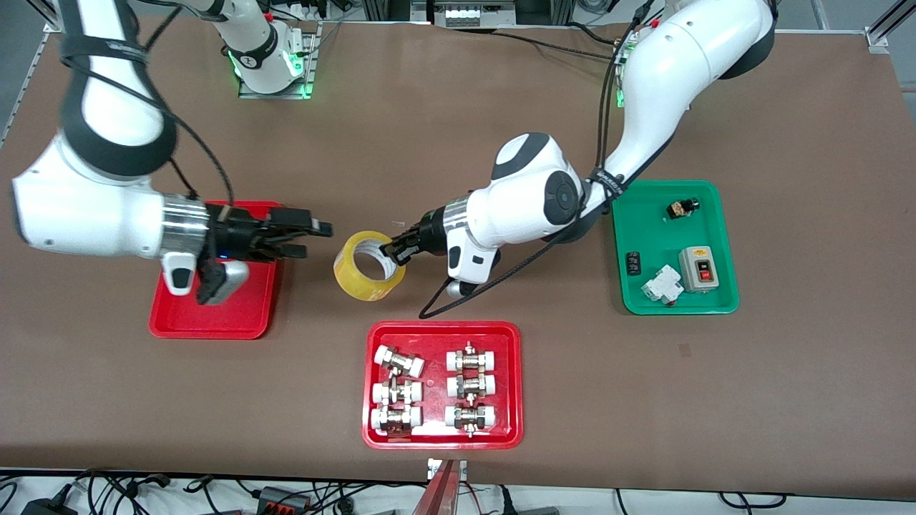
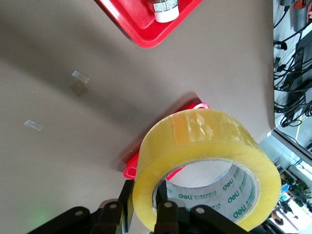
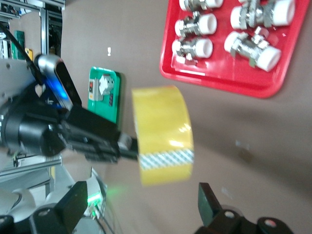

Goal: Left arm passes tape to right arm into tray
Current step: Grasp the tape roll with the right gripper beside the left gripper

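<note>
The robot's right gripper next needs to grab the tape roll by the free section of its ring wall, to carry the roll to the red tray.
The yellow tape roll is held in the air over the table's middle, between the plain red tray and the left arm. My left gripper is shut on the roll's wall, one finger inside the core and one outside. The left wrist view shows the tape pinched in that gripper. My right gripper is open and empty over the plain tray's edge, pointing at the roll with a small gap. In the right wrist view the tape lies ahead of the spread gripper.
A red tray of white-capped metal fittings lies nearer the front camera than the tape. A green tray with switches and small parts lies toward the left arm's end. A black cable hangs from the left wrist.
</note>
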`<state>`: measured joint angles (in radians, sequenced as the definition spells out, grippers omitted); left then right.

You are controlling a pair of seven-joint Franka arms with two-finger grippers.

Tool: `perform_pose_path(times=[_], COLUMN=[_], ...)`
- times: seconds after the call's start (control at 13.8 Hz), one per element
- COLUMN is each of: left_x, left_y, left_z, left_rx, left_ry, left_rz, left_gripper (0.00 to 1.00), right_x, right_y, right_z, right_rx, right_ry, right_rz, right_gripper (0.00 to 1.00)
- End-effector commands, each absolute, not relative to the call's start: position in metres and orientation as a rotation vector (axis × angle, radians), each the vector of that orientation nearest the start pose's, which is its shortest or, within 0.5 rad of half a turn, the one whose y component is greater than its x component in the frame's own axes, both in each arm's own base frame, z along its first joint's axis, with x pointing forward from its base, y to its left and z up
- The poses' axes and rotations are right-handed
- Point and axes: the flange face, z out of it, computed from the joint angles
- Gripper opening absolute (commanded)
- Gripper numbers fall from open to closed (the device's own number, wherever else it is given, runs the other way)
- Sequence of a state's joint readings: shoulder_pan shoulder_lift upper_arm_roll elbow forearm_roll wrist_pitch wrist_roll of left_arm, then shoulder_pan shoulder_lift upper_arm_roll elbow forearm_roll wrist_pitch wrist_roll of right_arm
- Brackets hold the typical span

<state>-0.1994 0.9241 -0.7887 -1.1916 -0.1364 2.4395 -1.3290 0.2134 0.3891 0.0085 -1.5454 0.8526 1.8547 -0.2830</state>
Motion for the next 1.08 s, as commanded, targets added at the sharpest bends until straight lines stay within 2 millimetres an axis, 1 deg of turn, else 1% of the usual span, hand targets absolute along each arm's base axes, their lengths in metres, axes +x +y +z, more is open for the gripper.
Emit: perform_pose_path(times=[0.0, 0.14, 0.22, 0.36, 0.43, 0.51, 0.65, 0.72, 0.79, 0.87, 0.94, 1.01], left_x=[0.613, 0.618, 0.618, 0.617, 0.618, 0.618, 0.618, 0.618, 0.618, 0.618, 0.618, 0.62], left_y=[-0.511, -0.504, -0.504, -0.505, -0.504, -0.504, -0.504, -0.504, -0.504, -0.504, -0.504, -0.502], left_z=[0.394, 0.396, 0.396, 0.396, 0.396, 0.396, 0.395, 0.394, 0.394, 0.394, 0.395, 0.395], left_rx=[2.109, 2.107, 2.109, 2.116, 2.117, 2.119, 2.121, 2.123, 2.123, 2.123, 2.121, 2.12], left_ry=[0.973, 0.973, 0.973, 0.963, 0.961, 0.958, 0.958, 0.958, 0.956, 0.956, 0.958, 0.964], left_rz=[-0.456, -0.444, -0.445, -0.438, -0.433, -0.432, -0.428, -0.428, -0.427, -0.427, -0.428, -0.429], left_gripper=[0.01, 0.01, 0.01, 0.01, 0.01, 0.01, 0.01, 0.01, 0.01, 0.01, 0.02, 0.08], right_x=[0.654, 0.658, 0.66, 0.66, 0.661, 0.661, 0.66, 0.661, 0.661, 0.66, 0.66, 0.661], right_y=[0.218, 0.22, 0.219, 0.224, 0.224, 0.226, 0.228, 0.228, 0.228, 0.228, 0.228, 0.228], right_z=[0.426, 0.41, 0.404, 0.403, 0.405, 0.407, 0.409, 0.411, 0.411, 0.413, 0.414, 0.414], right_rx=[-2.307, -2.314, -2.318, -2.318, -2.312, -2.299, -2.298, -2.297, -2.297, -2.295, -2.295, -2.296], right_ry=[-0.287, -0.307, -0.316, -0.322, -0.317, -0.303, -0.299, -0.298, -0.298, -0.3, -0.3, -0.299], right_rz=[-0.006, -0.028, -0.038, -0.048, -0.056, -0.057, -0.059, -0.063, -0.063, -0.065, -0.067, -0.068], right_gripper=[1.0, 1.0, 1.0, 1.0, 0.96, 0.73, 0.35, 0.2, 0.08, 0.0, 0.0, 0.0])
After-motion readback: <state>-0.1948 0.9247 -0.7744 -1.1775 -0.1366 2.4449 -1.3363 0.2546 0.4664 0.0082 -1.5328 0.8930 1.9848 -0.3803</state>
